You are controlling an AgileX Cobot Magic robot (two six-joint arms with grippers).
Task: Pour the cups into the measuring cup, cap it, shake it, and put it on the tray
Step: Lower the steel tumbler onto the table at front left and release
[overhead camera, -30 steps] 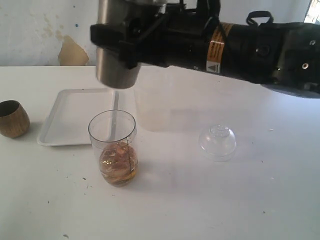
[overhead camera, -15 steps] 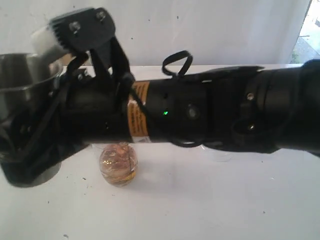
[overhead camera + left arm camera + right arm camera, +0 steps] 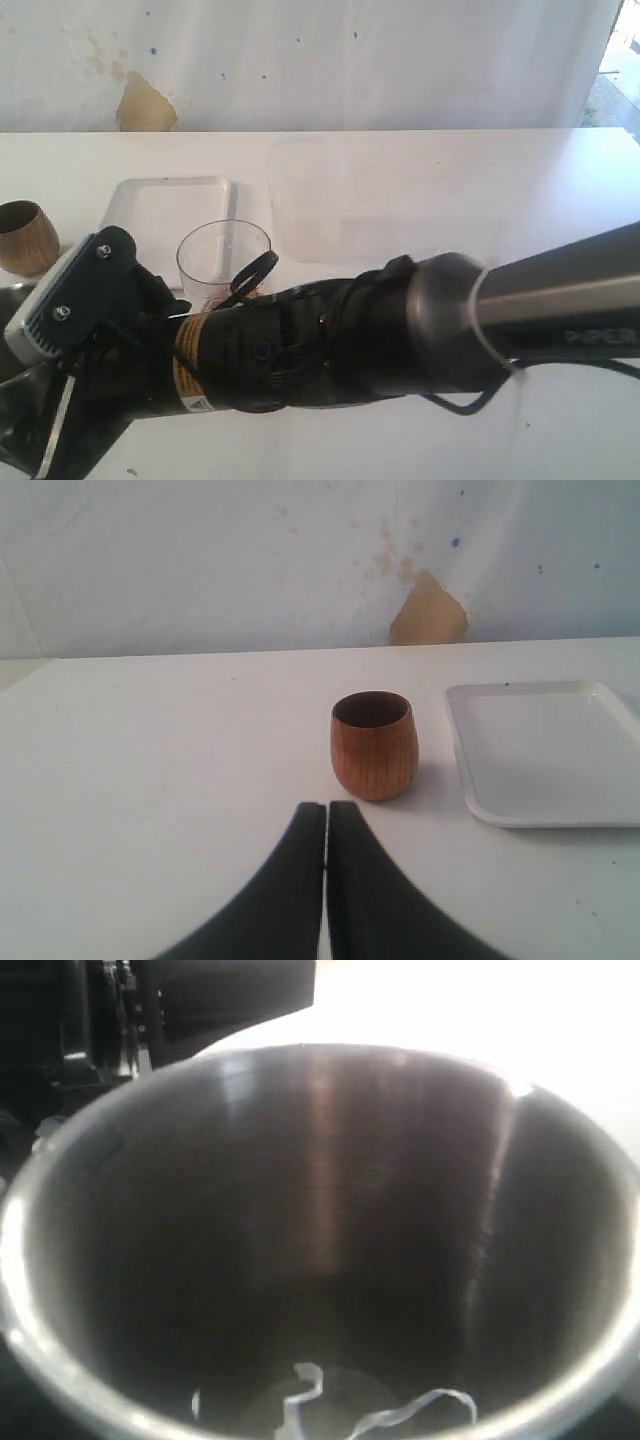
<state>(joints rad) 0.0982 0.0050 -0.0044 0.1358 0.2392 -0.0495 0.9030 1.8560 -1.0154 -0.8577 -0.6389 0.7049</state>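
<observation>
The steel tumbler (image 3: 15, 345) is above the tabletop in the exterior view and would drop if my right gripper opened now, so that gripper should first move it about 12 cm toward the brown cup and lower it about 9 cm, then let go.
The clear measuring cup (image 3: 222, 255) stands upright with brownish contents at its bottom, its lower part hidden behind my right arm (image 3: 320, 350). That arm crosses the front of the exterior view, and its gripper (image 3: 40, 420) is at the lower left corner. The steel tumbler (image 3: 320, 1220) fills the right wrist view, mouth toward the camera and looking empty; the fingers holding it are hidden. The brown wooden cup (image 3: 25, 237) (image 3: 372, 745) stands upright, left of the white tray (image 3: 170, 215) (image 3: 545, 755). My left gripper (image 3: 326, 805) is shut and empty, well short of the wooden cup.
A frosted translucent cup (image 3: 305, 200) stands behind and to the right of the measuring cup. The right arm hides much of the table's front. A white wall with a brown patch (image 3: 145, 105) runs along the table's far edge.
My right arm has carried the steel tumbler from above the measuring cup down and to the left, and now lies low across the front. The clear dome lid is now hidden behind the arm.
</observation>
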